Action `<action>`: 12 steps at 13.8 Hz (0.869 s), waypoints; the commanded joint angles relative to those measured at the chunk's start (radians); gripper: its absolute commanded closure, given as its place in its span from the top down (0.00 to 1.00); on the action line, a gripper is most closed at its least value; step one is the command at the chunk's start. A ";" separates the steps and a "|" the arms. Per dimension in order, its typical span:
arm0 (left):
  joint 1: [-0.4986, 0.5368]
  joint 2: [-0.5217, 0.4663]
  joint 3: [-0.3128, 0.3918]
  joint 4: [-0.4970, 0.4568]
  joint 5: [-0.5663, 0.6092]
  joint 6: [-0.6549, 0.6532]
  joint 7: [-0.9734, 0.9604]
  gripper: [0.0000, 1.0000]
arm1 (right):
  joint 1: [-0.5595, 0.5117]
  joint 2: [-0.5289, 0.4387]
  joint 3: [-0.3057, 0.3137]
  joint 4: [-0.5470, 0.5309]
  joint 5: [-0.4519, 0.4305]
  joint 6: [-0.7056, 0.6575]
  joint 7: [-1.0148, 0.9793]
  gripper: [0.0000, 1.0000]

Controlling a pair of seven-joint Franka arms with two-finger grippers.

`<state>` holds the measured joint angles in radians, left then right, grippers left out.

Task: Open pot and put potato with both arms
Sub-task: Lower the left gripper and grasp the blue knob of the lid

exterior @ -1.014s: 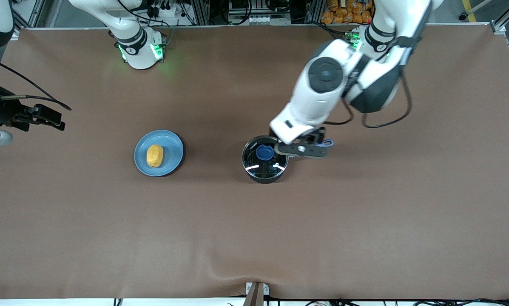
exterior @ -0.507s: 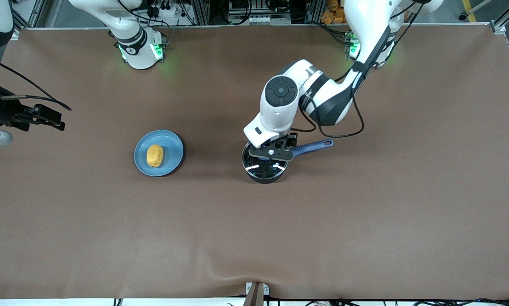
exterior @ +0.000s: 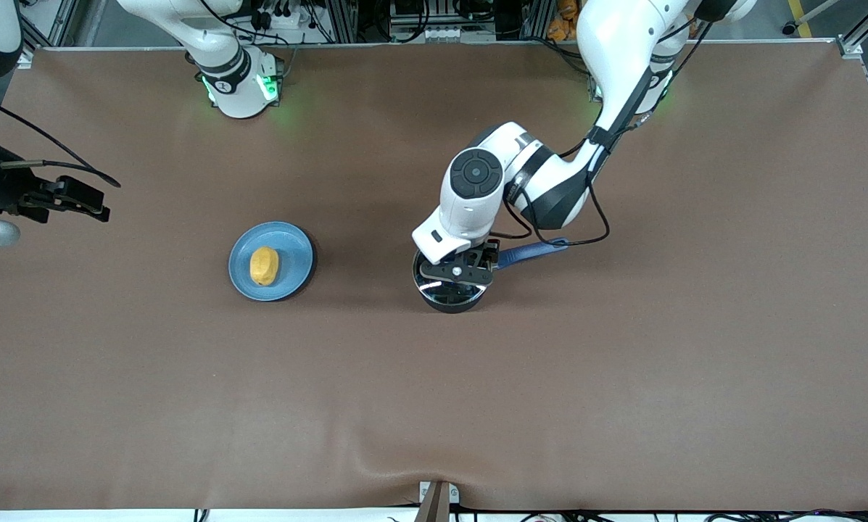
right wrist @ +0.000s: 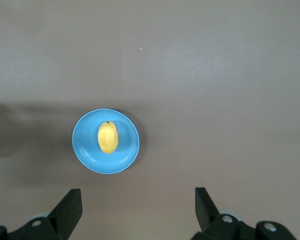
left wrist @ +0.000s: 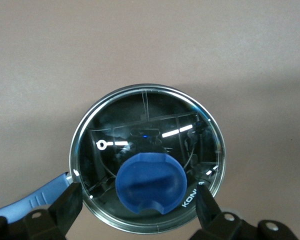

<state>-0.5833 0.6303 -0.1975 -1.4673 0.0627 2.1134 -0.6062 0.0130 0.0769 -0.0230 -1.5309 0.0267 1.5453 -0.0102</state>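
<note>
The left gripper's fingers are above the blue knob (left wrist: pixel 150 182) and would miss the knob if they closed now, so the left gripper should go lower first, then close on the knob.
The black pot (exterior: pixel 449 301) stands mid-table with its glass lid (left wrist: pixel 147 135) on, and its blue handle (exterior: pixel 531 253) points toward the left arm's end. The lid has a blue knob (left wrist: pixel 150 182). My left gripper (exterior: pixel 457 274) hangs open right over the lid; in the left wrist view (left wrist: pixel 138 212) its fingers (left wrist: pixel 65 205) straddle the knob without touching it. The yellow potato (exterior: pixel 264 265) lies on a light-blue plate (exterior: pixel 297 250). My right gripper (exterior: pixel 85 203) waits open, high up toward the right arm's end; the right wrist view (right wrist: pixel 138 212) shows the potato (right wrist: pixel 108 137) far below.
The brown table cloth (exterior: pixel 434 406) is bare around the pot and the plate (right wrist: pixel 85 152). The left arm's forearm (exterior: pixel 477 188) leans over the table just above the pot. A cloth fold and a clamp (exterior: pixel 437 496) sit at the table's near edge.
The left arm swung from above the pot's handle to over the lid and came lower, so the gripper now hides the knob in the front view. The right arm has not moved.
</note>
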 commanded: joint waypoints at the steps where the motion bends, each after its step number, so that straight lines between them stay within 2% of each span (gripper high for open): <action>1: -0.021 0.025 0.007 0.024 0.025 0.008 -0.012 1.00 | -0.002 -0.035 0.003 -0.035 0.002 0.009 0.004 1.00; 12: -0.029 0.043 0.006 0.012 0.014 0.008 -0.018 1.00 | -0.002 -0.035 0.003 -0.035 0.002 0.009 0.004 1.00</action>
<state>-0.6096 0.6676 -0.1967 -1.4675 0.0627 2.1187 -0.6076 0.0130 0.0769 -0.0229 -1.5310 0.0266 1.5453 -0.0102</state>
